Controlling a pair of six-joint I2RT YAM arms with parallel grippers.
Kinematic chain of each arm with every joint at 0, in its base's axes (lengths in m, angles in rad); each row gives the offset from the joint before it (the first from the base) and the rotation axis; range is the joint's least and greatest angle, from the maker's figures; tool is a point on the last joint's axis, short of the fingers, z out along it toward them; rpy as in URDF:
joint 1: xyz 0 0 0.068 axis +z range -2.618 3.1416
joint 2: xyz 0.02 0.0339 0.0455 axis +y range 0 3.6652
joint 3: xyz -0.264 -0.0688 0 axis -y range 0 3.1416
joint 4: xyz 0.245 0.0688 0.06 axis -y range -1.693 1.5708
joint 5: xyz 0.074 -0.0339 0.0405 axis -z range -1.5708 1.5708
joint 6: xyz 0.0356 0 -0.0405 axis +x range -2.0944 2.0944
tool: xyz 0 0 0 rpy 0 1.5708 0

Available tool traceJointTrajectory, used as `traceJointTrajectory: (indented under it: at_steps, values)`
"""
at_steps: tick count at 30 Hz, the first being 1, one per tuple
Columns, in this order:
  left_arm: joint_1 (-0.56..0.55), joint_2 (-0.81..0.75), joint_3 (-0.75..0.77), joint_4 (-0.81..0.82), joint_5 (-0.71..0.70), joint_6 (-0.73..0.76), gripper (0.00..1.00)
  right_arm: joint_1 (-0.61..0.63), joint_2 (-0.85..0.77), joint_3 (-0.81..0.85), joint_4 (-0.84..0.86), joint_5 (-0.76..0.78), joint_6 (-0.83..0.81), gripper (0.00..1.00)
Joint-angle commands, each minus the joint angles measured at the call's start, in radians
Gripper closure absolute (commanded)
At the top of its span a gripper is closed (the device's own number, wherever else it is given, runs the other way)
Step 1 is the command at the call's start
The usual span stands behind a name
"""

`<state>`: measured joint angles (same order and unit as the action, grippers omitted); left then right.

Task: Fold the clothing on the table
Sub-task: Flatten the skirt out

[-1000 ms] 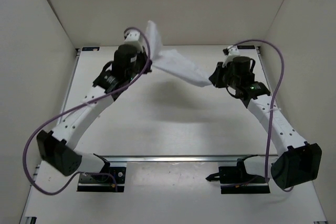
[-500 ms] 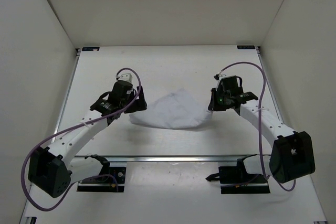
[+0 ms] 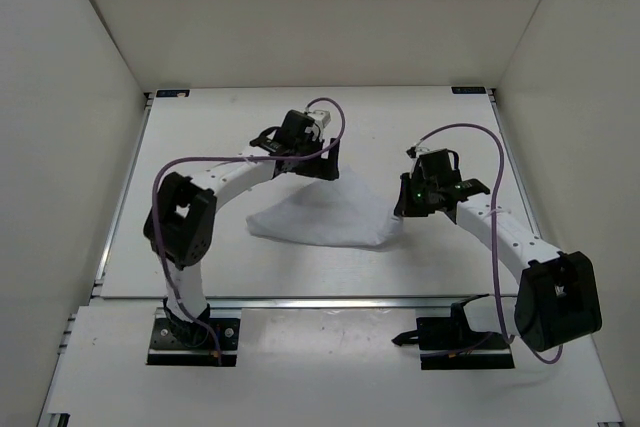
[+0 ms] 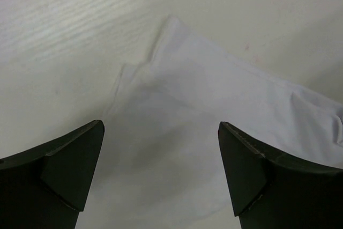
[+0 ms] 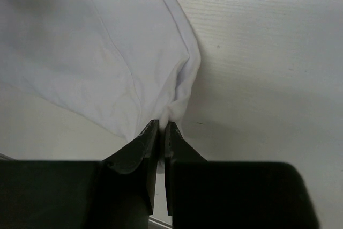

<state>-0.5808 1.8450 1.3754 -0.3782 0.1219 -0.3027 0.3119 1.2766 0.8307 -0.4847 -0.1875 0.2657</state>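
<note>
The clothing needs to be spread between both grippers and then folded. For that, my left gripper should next grab the clothing's far corner (image 3: 344,171) (image 4: 167,41) while my right gripper keeps another corner.
The clothing (image 3: 320,215) is a thin white garment lying in a rough triangle at the middle of the table (image 3: 200,137). My left gripper (image 3: 326,163) hovers open over its far corner, and nothing is between its fingers. In the left wrist view the clothing (image 4: 214,105) lies flat below the left gripper (image 4: 161,151), with a folded edge showing. My right gripper (image 3: 400,210) is at the garment's right corner. In the right wrist view the right gripper (image 5: 162,128) is shut on a bunched corner of the clothing (image 5: 107,52).
Off-white enclosure walls (image 3: 70,127) close in the table on the left, back and right. A metal rail (image 3: 340,300) crosses in front of the arm bases. Purple cables (image 3: 500,207) loop off both arms. Bare table (image 5: 268,52) lies right of the garment.
The garment, held up in the air by both grippers a second ago, now lies on the table. My left gripper let go, opened, and swung right over its far corner. The right grip is unchanged.
</note>
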Motion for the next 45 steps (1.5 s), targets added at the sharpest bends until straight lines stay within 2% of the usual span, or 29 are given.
traceJointTrajectory:
  at_steps: [1,5,8,10,18,24,26,28,30,32,35,38,43,44,45]
  values:
    - [0.015,0.071,0.114,0.059,0.084,0.097,0.01,0.001,-0.049,-0.005,0.018,-0.01,0.015,1.0]
    - [0.007,0.187,0.209,0.105,0.145,0.145,0.01,-0.014,-0.039,-0.01,0.012,-0.01,0.015,1.0]
    - [-0.01,0.227,0.199,0.176,0.203,0.2,0.01,-0.02,-0.037,-0.013,0.015,-0.017,0.026,1.0]
    - [-0.004,0.264,0.191,0.246,0.237,0.171,0.02,-0.028,-0.039,-0.015,0.021,-0.024,0.029,1.0]
    - [0.004,0.364,0.269,0.311,0.288,0.119,0.03,-0.034,-0.034,-0.01,0.003,-0.036,0.036,1.0]
    - [-0.002,0.425,0.34,0.276,0.28,0.102,0.17,-0.045,-0.025,-0.004,0.005,-0.046,0.023,1.0]
    - [-0.01,0.424,0.347,0.277,0.263,0.096,0.31,-0.05,-0.025,-0.011,0.006,-0.052,0.021,1.0]
    - [-0.013,0.431,0.368,0.234,0.245,0.108,0.4,-0.054,-0.023,-0.011,0.006,-0.05,0.026,1.0]
    - [-0.01,0.427,0.376,0.204,0.231,0.116,0.38,-0.059,-0.01,-0.004,0.008,-0.044,0.02,1.0]
    - [-0.002,0.412,0.338,0.202,0.239,0.125,0.3,-0.065,-0.007,-0.005,0.008,-0.046,0.009,1.0]
    - [0.01,0.378,0.283,0.223,0.231,0.12,0.23,-0.06,-0.003,-0.004,0.012,-0.056,0.006,0.99]
    - [0.016,0.375,0.266,0.217,0.232,0.132,0.23,-0.056,0.0,-0.004,0.014,-0.058,0.007,1.0]
    - [0.013,0.379,0.261,0.229,0.231,0.12,0.33,-0.05,0.0,-0.004,0.011,-0.058,0.006,1.0]
    - [0.006,0.382,0.264,0.228,0.235,0.114,0.37,-0.043,-0.002,-0.005,0.006,-0.055,0.009,1.0]
    - [0.004,0.382,0.275,0.229,0.242,0.114,0.46,-0.043,-0.002,-0.005,0.011,-0.046,0.012,1.0]
